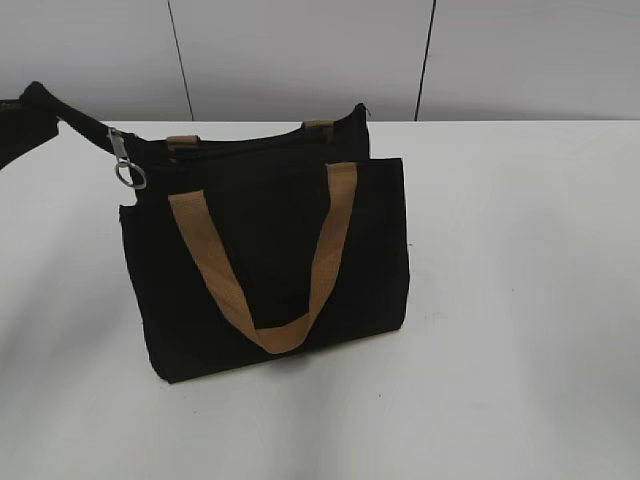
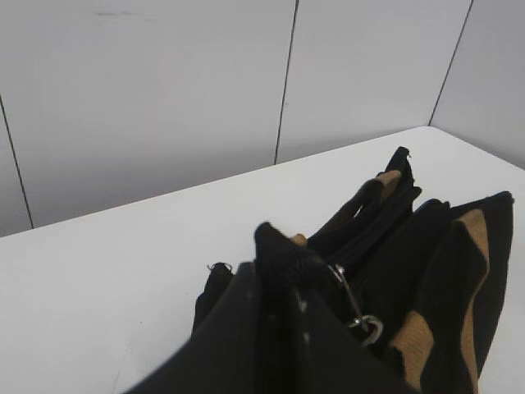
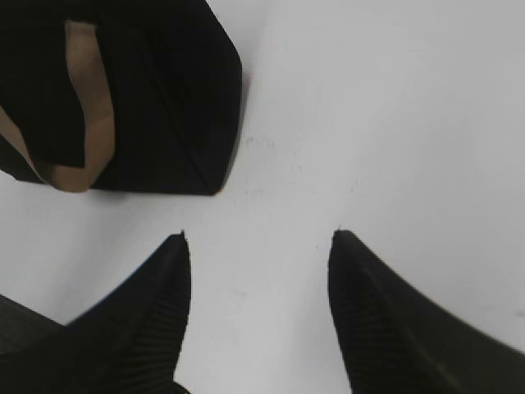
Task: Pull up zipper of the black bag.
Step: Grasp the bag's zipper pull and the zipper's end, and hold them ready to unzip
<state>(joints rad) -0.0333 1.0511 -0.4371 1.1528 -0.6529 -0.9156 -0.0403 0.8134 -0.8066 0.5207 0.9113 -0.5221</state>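
Observation:
The silver zipper pull (image 1: 120, 150) should be held by its ring next, so my right gripper will grab it there and pull the black bag's zipper closed.
The black bag (image 1: 265, 260) stands upright on the white table, its tan handle (image 1: 268, 335) hanging down the front. My left gripper (image 1: 100, 133) reaches in from the left and is shut on the black end of the zipper line at the bag's top left corner. The silver zipper pull (image 1: 126, 166) with its ring hangs free just below the fingertips. In the left wrist view the shut jaws (image 2: 283, 261) pinch black fabric, with the pull (image 2: 361, 316) beside them. My right gripper (image 3: 258, 238) is open and empty over bare table, with the bag (image 3: 172, 107) to its upper left.
The white table (image 1: 520, 300) extends to the right of and in front of the bag. A grey panelled wall (image 1: 300, 50) stands right behind the table's back edge. The right arm does not show in the exterior view.

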